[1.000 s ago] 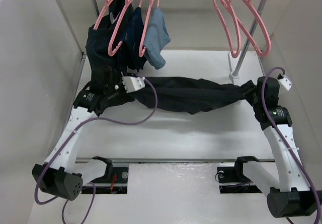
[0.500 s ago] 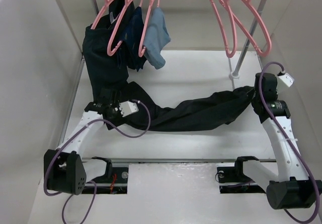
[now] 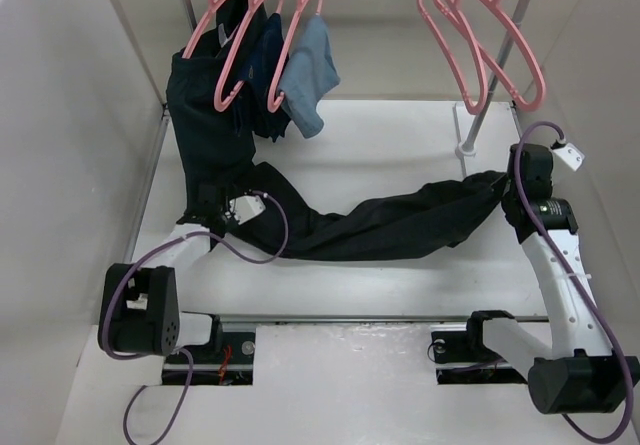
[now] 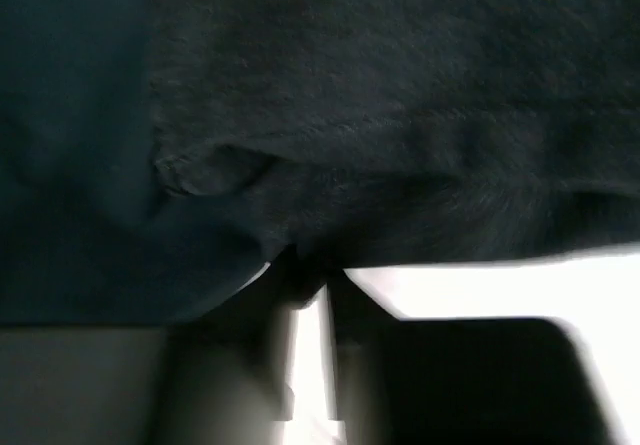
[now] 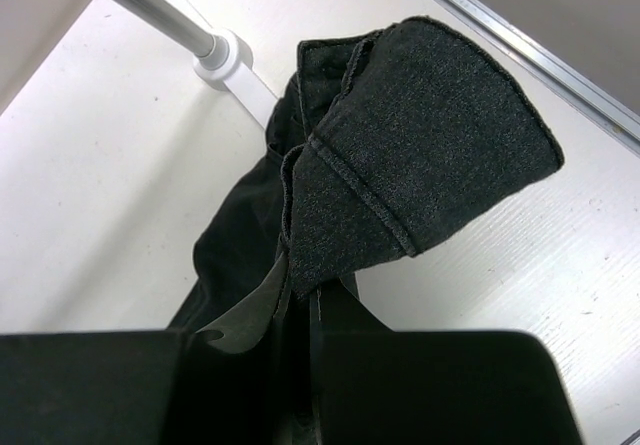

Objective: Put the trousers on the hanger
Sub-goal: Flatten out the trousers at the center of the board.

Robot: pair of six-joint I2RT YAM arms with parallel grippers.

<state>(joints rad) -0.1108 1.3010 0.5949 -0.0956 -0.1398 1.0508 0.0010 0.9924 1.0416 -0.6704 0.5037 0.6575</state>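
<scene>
The trousers' waist end would fall bunched beside the post's white foot, its flap folded over, if my right gripper opened now, so it should keep holding that end and move about 6 cm down and about 2 cm to the left first, then let go.
The black trousers (image 3: pixel 390 227) lie stretched across the table between both grippers. My left gripper (image 3: pixel 207 199) is shut on black fabric at their left end, and the wrist view shows the fingertips pinching a fold (image 4: pixel 310 265). Behind the gripper a separate dark garment hangs from the pink hanger (image 3: pixel 232 50) at the back left. My right gripper (image 3: pixel 506 193) is shut on the trousers' right end, a hemmed flap (image 5: pixel 420 155) standing above the jaws (image 5: pixel 315 295).
A dark navy-teal garment (image 3: pixel 268 70) and a light blue cloth (image 3: pixel 306 73) hang on pink hangers beside the separate dark garment. Two bare pink hangers (image 3: pixel 485 40) hang at the back right. The rail's post and white foot (image 3: pixel 466 150) stand near the right gripper. White walls enclose the table.
My left arm has folded back toward its base and drawn its end of the trousers nearer and lower. The trousers now sag in a diagonal line. The right gripper shifted slightly back and right.
</scene>
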